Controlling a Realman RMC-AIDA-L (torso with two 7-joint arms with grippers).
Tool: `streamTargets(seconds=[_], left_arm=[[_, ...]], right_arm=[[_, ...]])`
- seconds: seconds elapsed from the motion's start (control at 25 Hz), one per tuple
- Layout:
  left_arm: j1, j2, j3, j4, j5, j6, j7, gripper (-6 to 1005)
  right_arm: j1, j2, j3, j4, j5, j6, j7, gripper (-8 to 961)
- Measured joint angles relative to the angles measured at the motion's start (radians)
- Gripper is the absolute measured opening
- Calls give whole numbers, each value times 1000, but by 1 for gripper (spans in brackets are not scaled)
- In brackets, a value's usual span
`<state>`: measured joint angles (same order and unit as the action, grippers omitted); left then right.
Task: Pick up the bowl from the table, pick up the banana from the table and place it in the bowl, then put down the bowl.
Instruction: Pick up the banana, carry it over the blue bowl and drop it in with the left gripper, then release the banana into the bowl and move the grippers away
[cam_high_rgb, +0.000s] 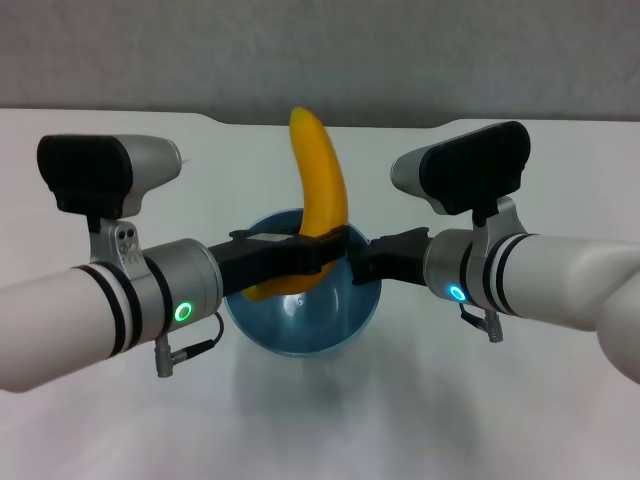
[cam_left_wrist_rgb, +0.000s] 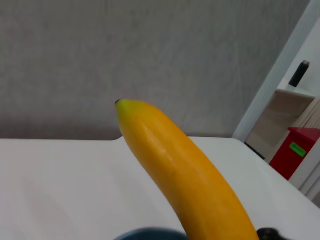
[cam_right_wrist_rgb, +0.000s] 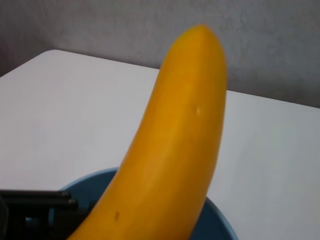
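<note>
My left gripper will open now, because the banana's lower end (cam_high_rgb: 268, 287) is inside the light-blue bowl's rim (cam_high_rgb: 300, 352) and the banana would settle in the bowl.
The light-blue bowl (cam_high_rgb: 310, 325) hangs between my two arms over the middle of the white table (cam_high_rgb: 520, 410). My right gripper (cam_high_rgb: 362, 262) is shut on the bowl's right rim. My left gripper (cam_high_rgb: 322, 250) is shut on the yellow-orange banana (cam_high_rgb: 322, 185), which stands nearly upright with its lower end inside the bowl and its upper end well above the rim. The banana fills the left wrist view (cam_left_wrist_rgb: 187, 172), with the bowl's rim (cam_left_wrist_rgb: 150, 233) below it. It also fills the right wrist view (cam_right_wrist_rgb: 172, 155), rising out of the bowl (cam_right_wrist_rgb: 217, 222).
The table's far edge has a dark notch (cam_high_rgb: 400, 120) behind the banana, in front of a grey wall. In the left wrist view, a red box (cam_left_wrist_rgb: 295, 152) and a pale shelf (cam_left_wrist_rgb: 280, 117) stand beyond the table's far corner.
</note>
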<state>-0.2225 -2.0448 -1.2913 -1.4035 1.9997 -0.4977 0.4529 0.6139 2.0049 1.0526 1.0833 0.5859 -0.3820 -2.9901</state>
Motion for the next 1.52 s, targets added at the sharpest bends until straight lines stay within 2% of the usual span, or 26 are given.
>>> streamTargets(seconds=[0.4, 0.68, 0.84, 1.0, 1.24, 1.52], left_arm=[[16, 0, 3, 19, -1, 36, 34, 613], [16, 1, 13, 19, -1, 48, 43, 698], [20, 1, 8, 18, -1, 48, 43, 803], [49, 5, -43, 11, 8, 50, 47, 908], [112, 6, -170, 28, 11, 47, 82, 908], [130, 4, -253, 103, 9, 52, 93, 908]], right_arm=[[-45, -6, 37, 36, -12, -5, -6, 90], [-48, -6, 43, 36, -12, -9, -7, 92], [-48, -6, 44, 31, -12, -9, -7, 93], [-42, -6, 65, 28, -12, -44, -7, 95], [26, -8, 109, -5, 10, -125, -8, 97], [210, -8, 119, -227, 118, -180, -9, 99]])
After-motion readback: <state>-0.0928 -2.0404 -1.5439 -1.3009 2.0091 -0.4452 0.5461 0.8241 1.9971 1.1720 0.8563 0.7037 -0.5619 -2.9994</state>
